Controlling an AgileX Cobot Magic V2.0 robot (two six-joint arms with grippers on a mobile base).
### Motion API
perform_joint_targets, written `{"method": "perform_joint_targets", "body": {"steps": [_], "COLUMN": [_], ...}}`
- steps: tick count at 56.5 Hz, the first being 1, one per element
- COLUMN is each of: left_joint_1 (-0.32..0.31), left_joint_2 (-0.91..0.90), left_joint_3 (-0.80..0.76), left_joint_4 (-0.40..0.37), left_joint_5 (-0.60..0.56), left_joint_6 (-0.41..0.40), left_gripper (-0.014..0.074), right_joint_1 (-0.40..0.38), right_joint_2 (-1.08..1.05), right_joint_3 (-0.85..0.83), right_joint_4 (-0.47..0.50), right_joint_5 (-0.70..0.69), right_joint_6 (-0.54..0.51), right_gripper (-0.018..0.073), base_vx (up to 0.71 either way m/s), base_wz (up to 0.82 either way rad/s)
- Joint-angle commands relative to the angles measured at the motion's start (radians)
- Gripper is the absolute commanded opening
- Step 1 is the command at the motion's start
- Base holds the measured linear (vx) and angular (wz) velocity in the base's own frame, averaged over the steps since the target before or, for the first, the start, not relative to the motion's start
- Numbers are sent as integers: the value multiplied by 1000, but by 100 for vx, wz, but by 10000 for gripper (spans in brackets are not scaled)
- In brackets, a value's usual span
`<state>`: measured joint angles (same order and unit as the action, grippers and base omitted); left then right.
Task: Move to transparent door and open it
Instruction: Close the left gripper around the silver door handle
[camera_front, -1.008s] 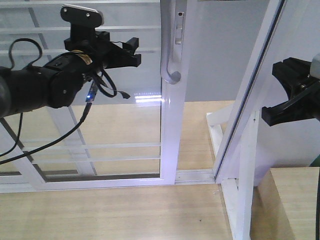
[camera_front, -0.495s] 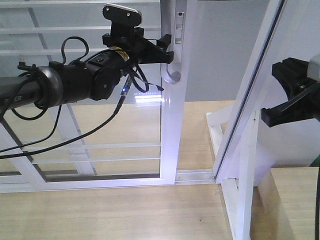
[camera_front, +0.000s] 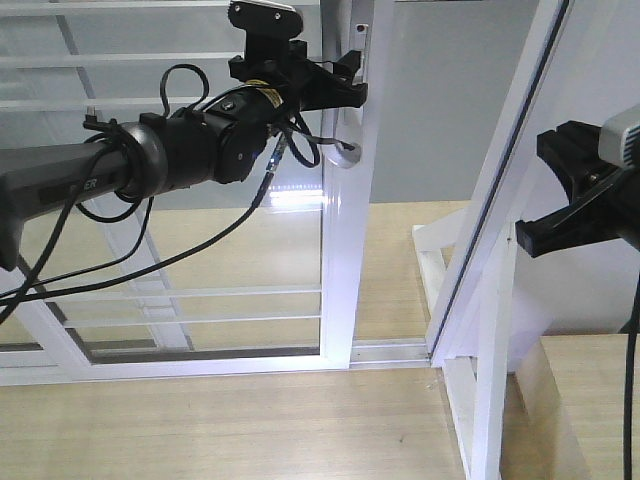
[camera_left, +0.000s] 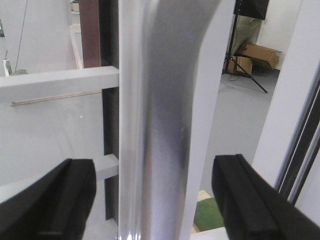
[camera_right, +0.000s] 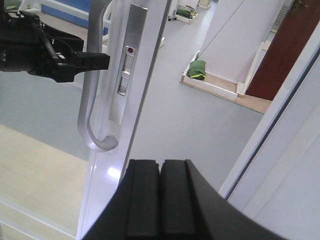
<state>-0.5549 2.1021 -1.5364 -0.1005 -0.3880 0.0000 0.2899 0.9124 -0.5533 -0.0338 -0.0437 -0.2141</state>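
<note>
The transparent door needs to be opened, so my left gripper should next grab the grey J-shaped handle (camera_left: 155, 150) by its upright shaft (camera_left: 162, 125).
The transparent door (camera_front: 345, 260) stands ahead, clear glass with thin white bars in a glossy white frame. Its grey J-shaped handle (camera_front: 346, 152) hangs on the right stile. My left gripper (camera_front: 348, 88) is at the upper part of the handle and is open. In the left wrist view the handle (camera_left: 155, 150) runs upright between the two black fingers (camera_left: 55, 200), with gaps on both sides of my left gripper (camera_left: 152, 200). My right gripper (camera_front: 575, 190) hovers to the right, away from the door. Its pads (camera_right: 142, 200) are pressed together, empty, and the handle (camera_right: 89, 110) lies ahead to its left.
A slanted white-framed panel (camera_front: 505, 150) and a white jamb post with a braced foot (camera_front: 490, 340) stand between the door and my right arm. A wooden box (camera_front: 585, 410) sits bottom right. The floor track (camera_front: 390, 350) runs along the door's base. Loose cables (camera_front: 150, 260) hang from the left arm.
My left arm has reached right along the door, from the glass to the handle, and its fingers now straddle the handle. The right gripper has barely moved.
</note>
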Motion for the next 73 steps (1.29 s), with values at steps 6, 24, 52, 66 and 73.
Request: {"method": "perform_joint_targets", "body": {"steps": [6,24,52,66,73], "left_joint_1": [-7,-7,-7,-7,-7], "left_joint_2": [-24,10,10,10,10], "left_joint_3": [-81,-114,-114,-114,-114], "left_joint_4": [-2,-10,-10,-10,-9], "left_joint_5": [-67,-57,-66,-71,-70], "left_joint_6": [-9,-17,-17,-17,-17], "left_gripper": [586,586,486,148,-8], "right_joint_1": [-6,-6,-6,-6,-6], "right_joint_2": [-7,-7,-7,-7,-7], "right_joint_3": [-29,-29,-29,-29,-29], "right_joint_4": [-9,-9,-9,-9,-8], "right_joint_5": [-85,-85,-85,-85,-85], "right_joint_6": [-14,-45,-51,-51,-52], "right_gripper": [-6,-6,-6,-6,-6], "base_vx": [0,0,0,0,0], "base_wz": [0,0,0,0,0]}}
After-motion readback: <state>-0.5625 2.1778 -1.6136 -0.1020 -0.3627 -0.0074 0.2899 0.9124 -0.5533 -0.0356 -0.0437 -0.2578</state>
